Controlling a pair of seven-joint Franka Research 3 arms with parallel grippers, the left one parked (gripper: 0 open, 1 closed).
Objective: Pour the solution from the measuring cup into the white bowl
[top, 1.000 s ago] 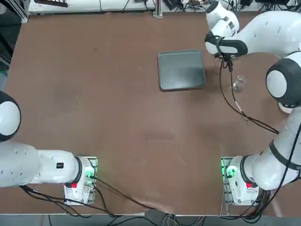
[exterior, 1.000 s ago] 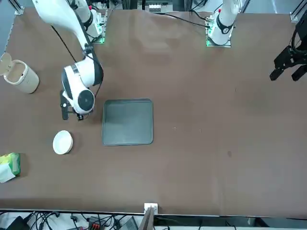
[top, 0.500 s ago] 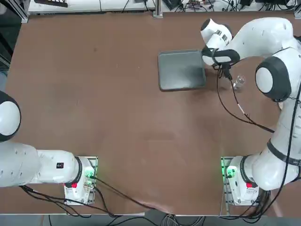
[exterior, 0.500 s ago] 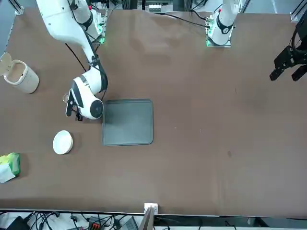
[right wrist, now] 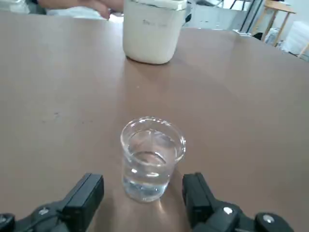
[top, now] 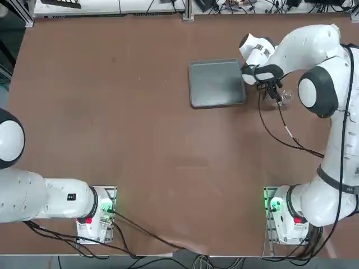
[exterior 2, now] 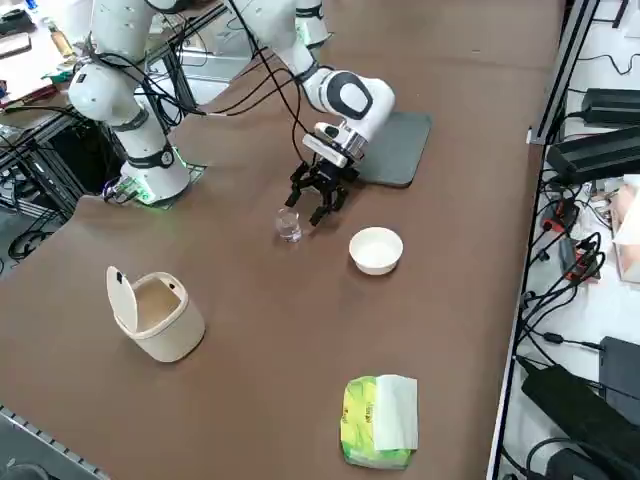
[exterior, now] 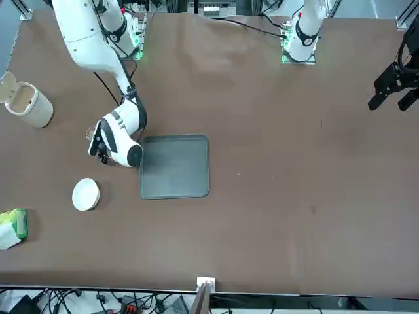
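Observation:
The robot's right gripper should next hold the measuring cup by its clear side below the cup's rim, so that it can pour the solution into the white bowl.
The measuring cup (right wrist: 152, 157) is a tiny clear glass with liquid in its bottom. It stands upright on the brown table (top: 140, 140), right of the tray. It also shows as the cup (top: 286, 96) from above and the cup (exterior 2: 289, 225) from the side. My right gripper (right wrist: 141, 189) is open, low over the table. Its black fingers (right wrist: 87, 193) reach toward the cup but stop just short of it, without touching it. The gripper (exterior 2: 309, 206) sits between cup and tray. The white bowl (exterior 2: 376, 249) stands empty a short way beyond the cup, seen too as the bowl (exterior: 86, 194). My arm hides it from above.
A dark grey tray (top: 217, 84) lies just left of the gripper. A cream bin (exterior 2: 155, 315) with an open lid stands further out near the table's right edge, behind the cup. A green and white packet (exterior 2: 380, 420) lies near the far right corner.
My right gripper has swung back from near the tray's far corner and come down at the measuring cup, fingers now just short of it. The cup and bowl have not moved.

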